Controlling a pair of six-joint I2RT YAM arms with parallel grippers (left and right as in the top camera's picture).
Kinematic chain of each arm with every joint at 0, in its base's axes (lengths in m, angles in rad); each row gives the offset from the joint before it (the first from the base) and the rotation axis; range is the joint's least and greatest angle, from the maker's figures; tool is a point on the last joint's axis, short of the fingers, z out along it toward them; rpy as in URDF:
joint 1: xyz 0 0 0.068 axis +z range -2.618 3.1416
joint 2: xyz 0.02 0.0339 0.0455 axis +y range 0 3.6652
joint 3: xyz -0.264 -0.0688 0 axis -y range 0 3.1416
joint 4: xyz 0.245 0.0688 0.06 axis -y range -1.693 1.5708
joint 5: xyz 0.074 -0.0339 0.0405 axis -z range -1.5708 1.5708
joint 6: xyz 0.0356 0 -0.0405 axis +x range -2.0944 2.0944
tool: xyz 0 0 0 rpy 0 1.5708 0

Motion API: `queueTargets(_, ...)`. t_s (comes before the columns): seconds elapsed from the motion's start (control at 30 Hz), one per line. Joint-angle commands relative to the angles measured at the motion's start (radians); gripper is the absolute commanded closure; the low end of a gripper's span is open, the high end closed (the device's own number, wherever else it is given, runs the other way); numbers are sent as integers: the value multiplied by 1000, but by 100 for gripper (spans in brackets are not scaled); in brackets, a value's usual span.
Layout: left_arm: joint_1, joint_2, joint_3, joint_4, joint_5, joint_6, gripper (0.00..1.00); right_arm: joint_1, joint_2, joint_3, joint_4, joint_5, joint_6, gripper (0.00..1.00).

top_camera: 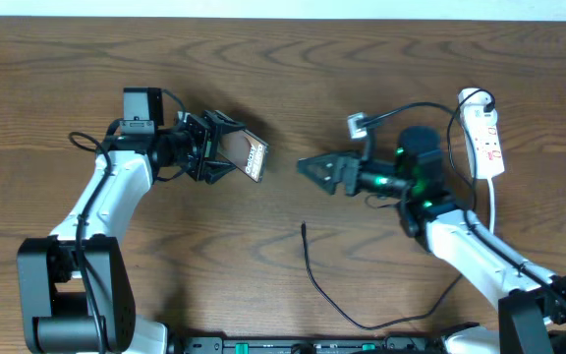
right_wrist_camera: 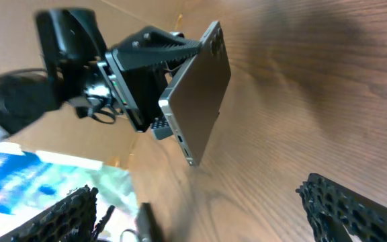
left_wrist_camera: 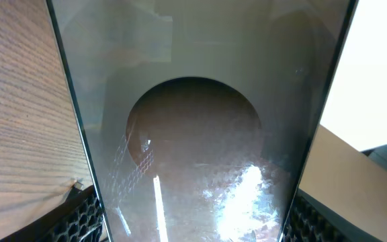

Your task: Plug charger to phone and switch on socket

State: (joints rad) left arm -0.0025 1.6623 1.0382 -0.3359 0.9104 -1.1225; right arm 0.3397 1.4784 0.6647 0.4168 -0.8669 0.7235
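I need to grab the phone by its long side edge [right_wrist_camera: 211, 121] with my right gripper. That leaves the opposite edge for my left gripper to retake for plugging.
My left gripper [top_camera: 212, 147] is shut on the phone [top_camera: 245, 154] and holds it tilted above the table. The phone's glossy face [left_wrist_camera: 193, 134] fills the left wrist view, between my fingers. In the right wrist view the phone [right_wrist_camera: 197, 101] hangs edge-on with its port end toward me. My right gripper [top_camera: 308, 167] is open and empty, pointing left at the phone with a gap between. The charger's black cable [top_camera: 337, 300] lies on the table, its plug tip [top_camera: 304, 229] below the right gripper. The white socket [top_camera: 484, 138] lies at the far right.
A small white camera [top_camera: 357, 125] sits on the right gripper's wrist. The socket's white cord [top_camera: 492, 202] runs down beside my right arm. Wooden table [top_camera: 263, 59] all round.
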Motion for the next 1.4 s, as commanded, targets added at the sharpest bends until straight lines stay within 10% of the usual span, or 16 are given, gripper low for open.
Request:
queueTargets(0.0,-40,-14,3,5,-8,-34,92,87,8,14,2,211,-52,5)
queueTargets(1.17,-279,-14,3,153,-67,-268,93,186,8,14,-45,451,-58,22)
queueTargets(1.37,-298,-14,3,166,-67,-271,93,186,8,14,-57,451,-58,43)
